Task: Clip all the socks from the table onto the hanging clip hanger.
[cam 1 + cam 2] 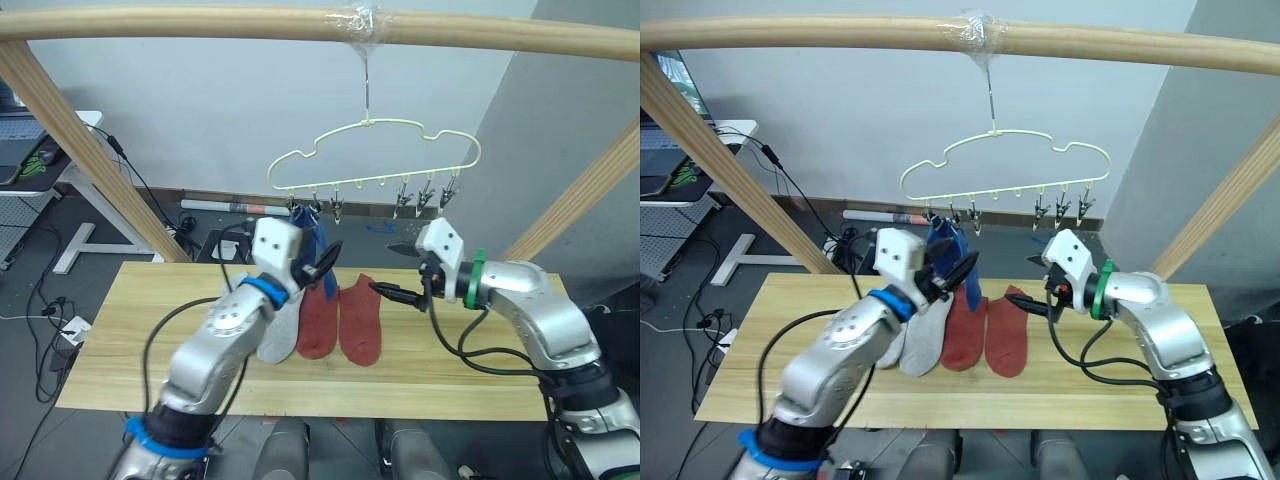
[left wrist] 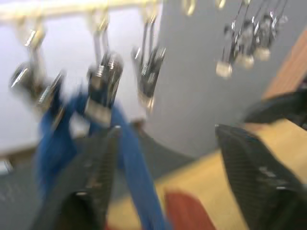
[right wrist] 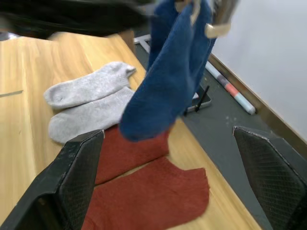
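Observation:
The robot's left gripper should grab the squeeze levers of the metal clip next, so the clip's gripping ends stay free to hold a sock.
A pale yellow-green clip hanger [image 1: 372,152] hangs by its hook from the wooden beam above the table [image 1: 150,340]. Two blue socks [image 1: 316,238] dangle from its leftmost clips [image 2: 103,79]. On the planks lie two light grey socks [image 1: 280,332] and two rust red socks [image 1: 340,320] side by side. My left gripper [image 1: 318,262] is raised right by the blue socks and stands open, with one blue sock [image 2: 136,172] hanging beside its left finger [image 2: 91,182]. My right gripper [image 1: 390,270] hovers open beside the cuff end of the red socks [image 3: 153,196], holding nothing.
A thick round wooden beam [image 1: 200,22] spans the top, carried by slanted wooden posts [image 1: 90,150] left and right. Several free grey clips [image 1: 425,195] hang at the hanger's right end. Cables and a desk [image 1: 40,170] stand on the floor at the left.

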`<state>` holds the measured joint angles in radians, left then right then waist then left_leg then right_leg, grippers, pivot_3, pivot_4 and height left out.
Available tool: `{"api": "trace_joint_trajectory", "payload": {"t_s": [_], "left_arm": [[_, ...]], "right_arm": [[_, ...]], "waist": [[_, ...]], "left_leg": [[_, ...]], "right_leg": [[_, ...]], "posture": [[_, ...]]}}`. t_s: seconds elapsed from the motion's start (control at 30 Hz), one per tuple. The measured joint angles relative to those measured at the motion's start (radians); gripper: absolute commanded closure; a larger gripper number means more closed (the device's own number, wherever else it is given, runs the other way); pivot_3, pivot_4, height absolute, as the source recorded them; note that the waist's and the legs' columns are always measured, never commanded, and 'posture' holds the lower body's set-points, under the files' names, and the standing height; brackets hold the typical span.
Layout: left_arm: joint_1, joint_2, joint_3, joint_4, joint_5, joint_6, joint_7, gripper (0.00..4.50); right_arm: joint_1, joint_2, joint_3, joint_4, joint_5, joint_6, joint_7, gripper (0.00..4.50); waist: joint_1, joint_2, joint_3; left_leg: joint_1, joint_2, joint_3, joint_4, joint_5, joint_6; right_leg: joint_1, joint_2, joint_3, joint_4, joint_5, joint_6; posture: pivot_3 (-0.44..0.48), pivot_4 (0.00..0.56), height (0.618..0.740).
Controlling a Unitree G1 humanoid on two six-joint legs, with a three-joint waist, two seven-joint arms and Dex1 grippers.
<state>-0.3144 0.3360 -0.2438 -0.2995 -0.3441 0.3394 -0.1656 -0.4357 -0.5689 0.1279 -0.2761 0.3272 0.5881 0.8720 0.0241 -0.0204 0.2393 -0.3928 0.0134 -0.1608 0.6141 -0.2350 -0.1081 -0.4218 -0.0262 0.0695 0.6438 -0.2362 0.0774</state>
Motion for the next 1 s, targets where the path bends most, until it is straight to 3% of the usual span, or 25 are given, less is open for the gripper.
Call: {"api": "trace_joint_trajectory", "payload": {"t_s": [0.17,0.4,1.0], "left_arm": [[-0.030,-0.140,-0.027,0.141,0.155,-0.096,0.058,2.40],[-0.078,-0.231,0.003,0.289,0.277,-0.200,0.121,2.40],[-0.189,-0.333,0.117,0.410,0.303,-0.265,0.125,2.40]], "right_arm": [[-0.006,0.003,-0.059,-0.071,0.070,0.033,-0.011,0.00],[-0.039,0.040,-0.097,-0.111,0.130,0.054,-0.070,0.00],[-0.057,0.016,-0.106,-0.101,0.135,0.051,-0.096,0.00]], "waist": [[-0.007,0.000,0.000],[-0.017,0.000,0.000],[-0.027,0.000,0.000]], "left_leg": [[0.000,0.000,0.000,0.000,0.000,0.000],[-0.001,0.000,0.000,0.004,0.000,0.000],[-0.003,-0.001,-0.001,0.012,0.000,0.001]], "right_leg": [[0.000,0.000,0.000,0.001,0.000,0.000],[0.000,0.000,0.000,0.001,0.001,0.001],[0.001,0.000,0.000,0.002,0.003,0.003]], "posture": [[0.062,0.188,0.740],[0.029,0.188,0.740],[0.010,0.192,0.740]]}}
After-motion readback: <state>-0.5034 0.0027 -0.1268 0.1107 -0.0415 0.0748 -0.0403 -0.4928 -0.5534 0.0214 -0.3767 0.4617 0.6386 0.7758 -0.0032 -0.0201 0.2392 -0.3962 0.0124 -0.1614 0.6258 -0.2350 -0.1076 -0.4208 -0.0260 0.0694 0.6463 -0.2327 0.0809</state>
